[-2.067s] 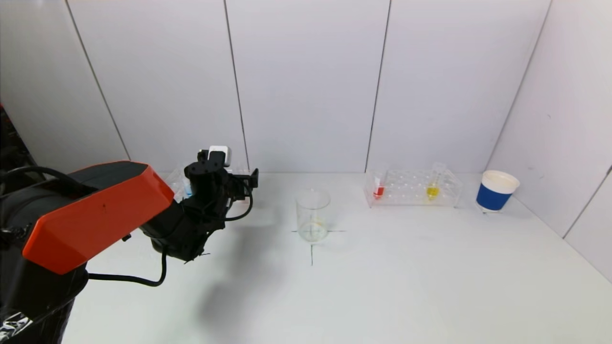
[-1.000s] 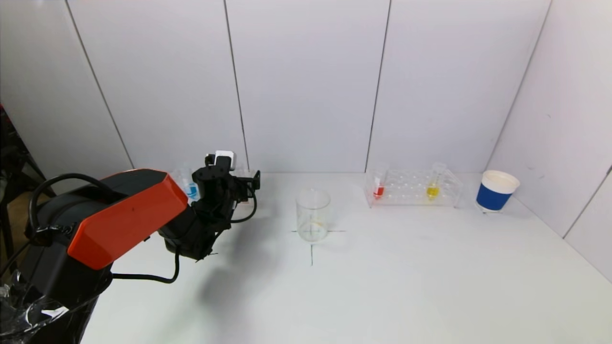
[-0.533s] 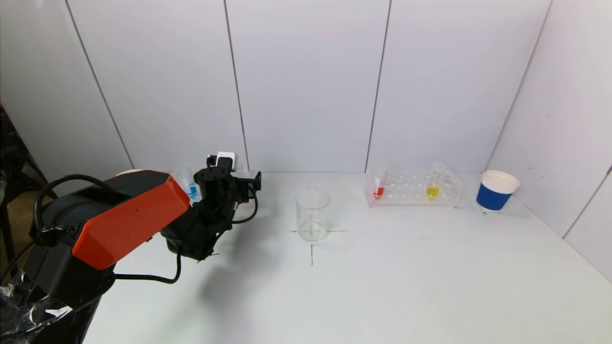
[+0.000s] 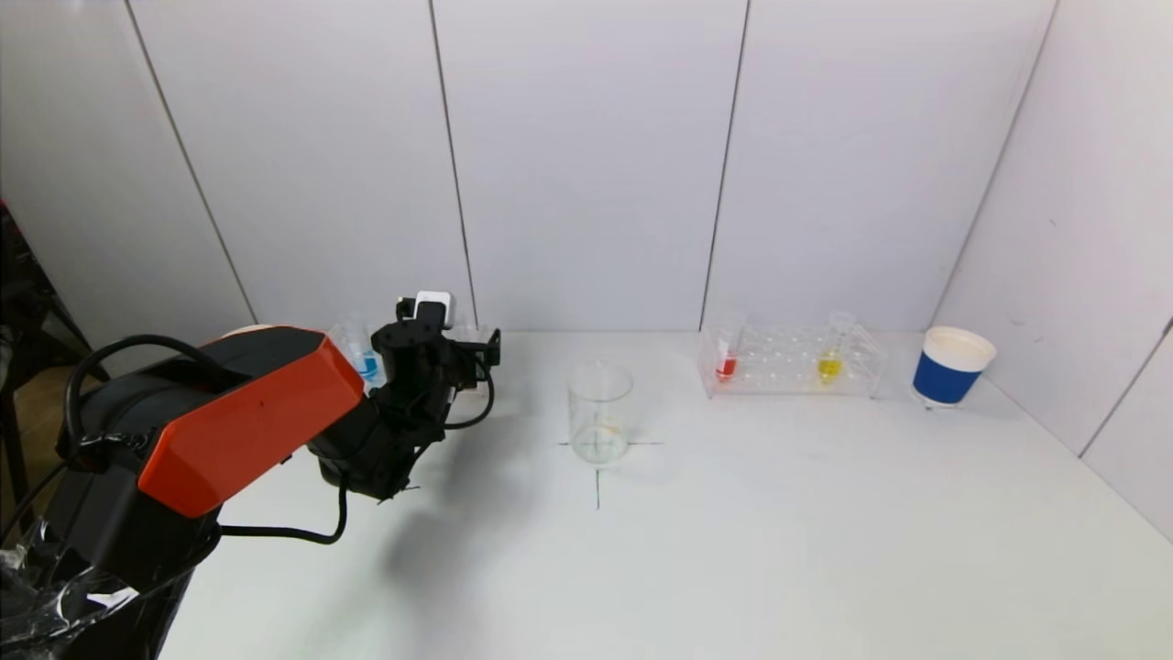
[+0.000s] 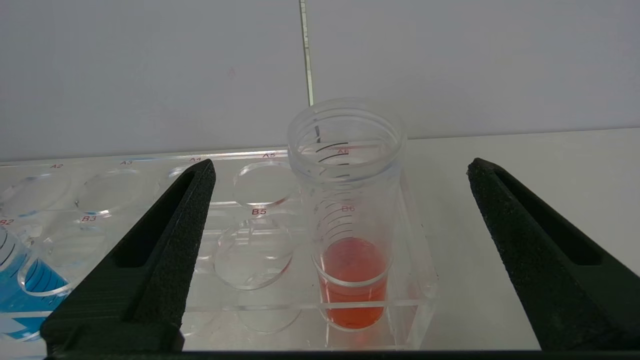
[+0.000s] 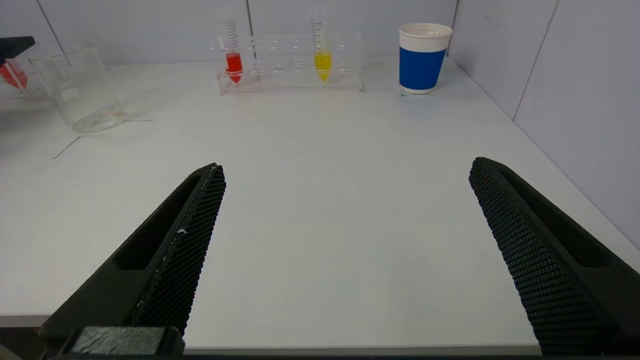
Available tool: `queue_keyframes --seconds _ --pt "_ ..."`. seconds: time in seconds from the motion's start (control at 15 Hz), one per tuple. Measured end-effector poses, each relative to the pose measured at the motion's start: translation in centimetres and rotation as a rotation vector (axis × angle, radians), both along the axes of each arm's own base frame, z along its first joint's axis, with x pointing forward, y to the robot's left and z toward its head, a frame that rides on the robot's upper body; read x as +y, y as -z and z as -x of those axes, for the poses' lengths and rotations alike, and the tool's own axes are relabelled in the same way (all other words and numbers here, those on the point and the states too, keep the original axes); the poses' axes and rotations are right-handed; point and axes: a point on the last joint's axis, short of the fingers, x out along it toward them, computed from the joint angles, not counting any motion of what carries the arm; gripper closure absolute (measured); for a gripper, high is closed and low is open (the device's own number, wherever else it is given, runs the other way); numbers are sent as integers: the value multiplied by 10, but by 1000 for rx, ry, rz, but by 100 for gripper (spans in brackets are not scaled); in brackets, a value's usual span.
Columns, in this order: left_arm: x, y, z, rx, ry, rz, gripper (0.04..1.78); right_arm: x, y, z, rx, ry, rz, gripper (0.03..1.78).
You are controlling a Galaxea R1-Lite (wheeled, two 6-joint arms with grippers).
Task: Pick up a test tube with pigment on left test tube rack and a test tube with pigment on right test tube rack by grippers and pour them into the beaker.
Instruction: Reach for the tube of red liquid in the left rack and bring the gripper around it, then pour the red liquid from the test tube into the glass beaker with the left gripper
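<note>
My fingers are beside the clear tube and below its rim in the left wrist view, so my left gripper will close. Closing now would hold the clear tube of red pigment (image 5: 350,260).
My left gripper (image 5: 341,164) is open, its jaws wide on either side of a clear tube of red pigment (image 5: 350,260) and not touching it. The tube stands upright in the end slot of the left rack (image 5: 240,300). A tube of blue pigment (image 5: 20,275) stands farther along that rack. In the head view the left gripper (image 4: 463,353) is at the left rack (image 4: 344,344) by the back wall. The empty glass beaker (image 4: 600,412) stands mid-table. The right rack (image 4: 793,362) holds a red tube (image 4: 726,365) and a yellow tube (image 4: 829,365). My right gripper (image 6: 345,165) is open and empty, well above the table's front edge.
A blue and white paper cup (image 4: 951,367) stands right of the right rack. A black cross is marked on the table under the beaker. White wall panels close the back and the right side.
Over the first second my left arm moved forward and slightly down towards the left rack. In the last half second it has barely moved. Nothing else has changed.
</note>
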Motion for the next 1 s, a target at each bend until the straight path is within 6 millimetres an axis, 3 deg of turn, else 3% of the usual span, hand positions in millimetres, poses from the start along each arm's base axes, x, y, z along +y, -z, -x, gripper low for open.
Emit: queue_keyframes --seconds 0.27,0.67,0.73,1.0 --pt "0 0 0 0 1 1 27 0 0 0 0 0 0 4" --pt "0 -1 0 -10 1 0 127 0 0 0 0 0 0 4" --pt "-1 -1 0 -10 1 0 134 0 0 0 0 0 0 4" --pt "0 -1 0 -12 1 0 136 0 0 0 0 0 0 4"
